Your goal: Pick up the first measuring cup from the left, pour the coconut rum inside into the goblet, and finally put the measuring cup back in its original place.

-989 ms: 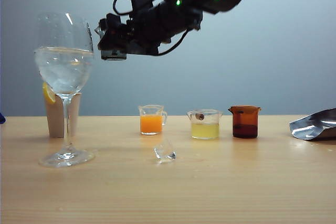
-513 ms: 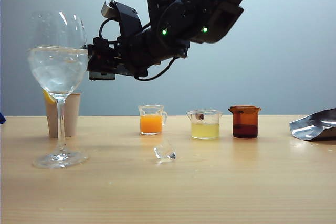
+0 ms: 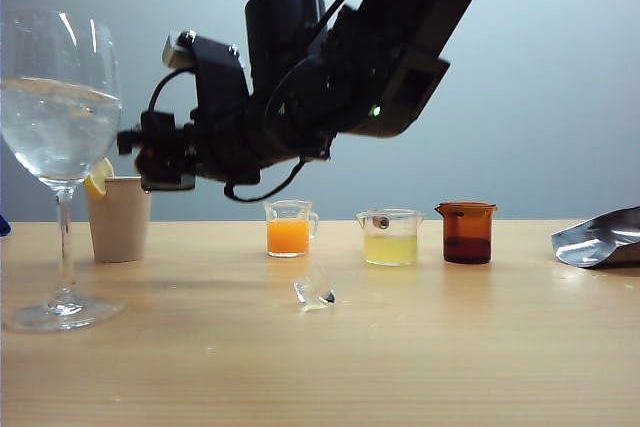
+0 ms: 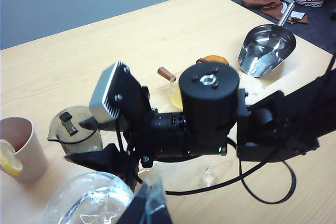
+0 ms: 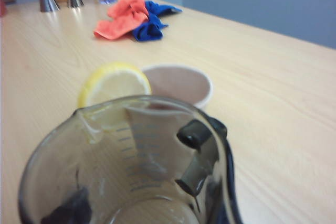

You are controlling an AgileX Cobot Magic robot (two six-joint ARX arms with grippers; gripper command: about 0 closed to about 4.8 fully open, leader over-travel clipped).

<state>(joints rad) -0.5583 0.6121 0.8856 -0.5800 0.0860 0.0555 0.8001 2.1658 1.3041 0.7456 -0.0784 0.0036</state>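
Observation:
My right gripper stays closed on the smoky grey measuring cup until it is in its original place; the cup now hangs high above the table beside the paper cup. I should lower it about 7 cm first, then let go.
My right gripper [image 3: 145, 157] is shut on the smoky grey measuring cup [image 5: 131, 145], with a finger on either side of it. The cup [image 4: 73, 137] hangs upright above the table, beside the paper cup, and no liquid shows inside it. The goblet [image 3: 60, 137] stands on the table at the far left, its bowl half full of clear liquid with ice; how much of that is coconut rum cannot be told. My left gripper [image 4: 149, 208] hovers next to the goblet's rim [image 4: 86, 200], its tips together and nothing gripped. It is outside the exterior view.
A paper cup [image 3: 118, 219] with a lemon slice stands behind the goblet. Cups of orange [image 3: 289, 228], pale yellow [image 3: 390, 237] and amber-brown [image 3: 466, 232] liquid form a row. A clear ice chunk [image 3: 314, 290] lies in front, and a steel scoop [image 3: 600, 239] at the right edge.
The right arm has swung down and to the left with the measuring cup, from goblet-rim height to paper-cup height. The goblet has shifted left and nearer the camera.

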